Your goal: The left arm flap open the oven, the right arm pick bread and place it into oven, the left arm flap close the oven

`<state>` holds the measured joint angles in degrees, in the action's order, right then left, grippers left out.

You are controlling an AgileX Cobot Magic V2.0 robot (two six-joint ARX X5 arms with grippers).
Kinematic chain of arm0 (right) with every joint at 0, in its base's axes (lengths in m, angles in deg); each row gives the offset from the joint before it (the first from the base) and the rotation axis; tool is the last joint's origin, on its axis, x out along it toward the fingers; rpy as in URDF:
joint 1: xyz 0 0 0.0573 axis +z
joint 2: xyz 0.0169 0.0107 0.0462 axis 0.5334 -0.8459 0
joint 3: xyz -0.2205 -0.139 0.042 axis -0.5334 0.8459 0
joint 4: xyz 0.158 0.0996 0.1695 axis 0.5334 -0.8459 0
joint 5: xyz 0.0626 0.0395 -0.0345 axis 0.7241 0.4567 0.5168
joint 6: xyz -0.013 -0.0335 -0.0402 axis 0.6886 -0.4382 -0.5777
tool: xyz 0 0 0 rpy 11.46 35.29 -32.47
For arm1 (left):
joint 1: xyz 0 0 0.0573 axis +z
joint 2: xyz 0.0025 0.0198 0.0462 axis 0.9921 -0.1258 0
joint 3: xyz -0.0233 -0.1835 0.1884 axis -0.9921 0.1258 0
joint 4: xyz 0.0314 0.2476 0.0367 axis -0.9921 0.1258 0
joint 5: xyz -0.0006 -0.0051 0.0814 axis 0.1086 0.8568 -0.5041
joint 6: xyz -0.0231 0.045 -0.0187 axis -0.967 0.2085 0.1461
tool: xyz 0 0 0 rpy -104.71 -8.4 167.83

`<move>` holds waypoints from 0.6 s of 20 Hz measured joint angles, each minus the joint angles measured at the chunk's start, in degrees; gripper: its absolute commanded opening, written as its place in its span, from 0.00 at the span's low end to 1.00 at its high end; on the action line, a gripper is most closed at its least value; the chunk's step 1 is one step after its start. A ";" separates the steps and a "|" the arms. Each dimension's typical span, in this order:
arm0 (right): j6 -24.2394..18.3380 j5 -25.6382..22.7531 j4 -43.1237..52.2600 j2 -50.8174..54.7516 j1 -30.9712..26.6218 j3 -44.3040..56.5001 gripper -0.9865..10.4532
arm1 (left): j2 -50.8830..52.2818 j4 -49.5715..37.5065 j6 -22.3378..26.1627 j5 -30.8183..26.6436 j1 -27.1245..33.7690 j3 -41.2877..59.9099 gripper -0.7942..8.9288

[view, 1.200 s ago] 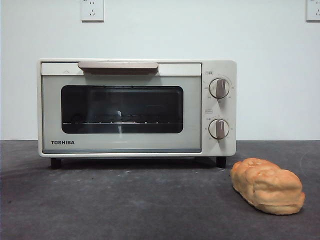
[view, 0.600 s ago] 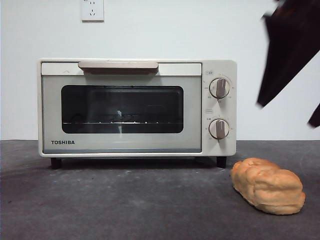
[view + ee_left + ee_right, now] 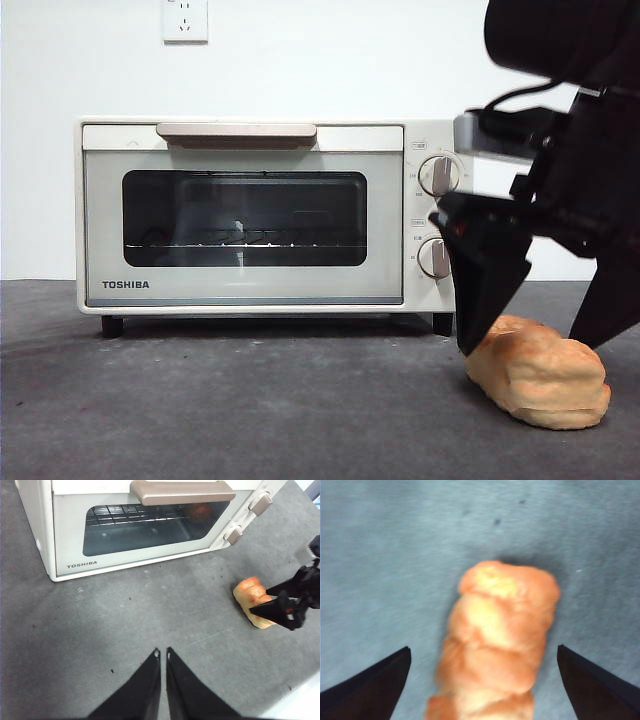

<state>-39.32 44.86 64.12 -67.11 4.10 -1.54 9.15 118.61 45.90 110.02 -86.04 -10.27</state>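
Note:
The golden-brown bread (image 3: 540, 372) is longer from end to end than the robot's fingers spread, so the right gripper needs to grab it across its narrow middle (image 3: 527, 357) next.
The cream-white TOSHIBA oven (image 3: 270, 215) stands at the back of the table with its door shut; it also shows in the left wrist view (image 3: 140, 525). The golden-brown bread (image 3: 540, 372) lies on the table to the right of the oven. My right gripper (image 3: 545, 335) is open, with one jaw on each side of the bread just above it; the right wrist view shows the bread (image 3: 497, 640) between the spread jaws (image 3: 485, 680). My left gripper (image 3: 162, 653) is shut and empty above bare table in front of the oven.
The dark grey table (image 3: 250, 400) stretches in front of the oven. A white wall with a socket (image 3: 184, 20) stands behind. The table's edge (image 3: 295, 700) is near the bread in the left wrist view.
The right arm has come down from the upper right and now straddles the bread with open jaws. The oven and the bread have not moved.

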 measured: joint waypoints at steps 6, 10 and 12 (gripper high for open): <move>0.00 -0.26 1.99 -3.39 0.00 0.00 0.43 | 0.00 -0.02 0.00 0.00 -0.37 0.00 0.10; 0.02 -0.55 2.29 -4.42 0.00 0.00 0.31 | 0.00 -0.04 0.00 0.00 -0.37 0.00 0.10; 0.02 -0.57 2.27 -4.46 0.00 0.00 0.31 | 0.00 -0.04 0.00 0.00 -0.37 0.00 0.10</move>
<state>-39.30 44.29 66.39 -71.57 4.10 -1.54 9.15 118.57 45.90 110.02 -86.41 -10.27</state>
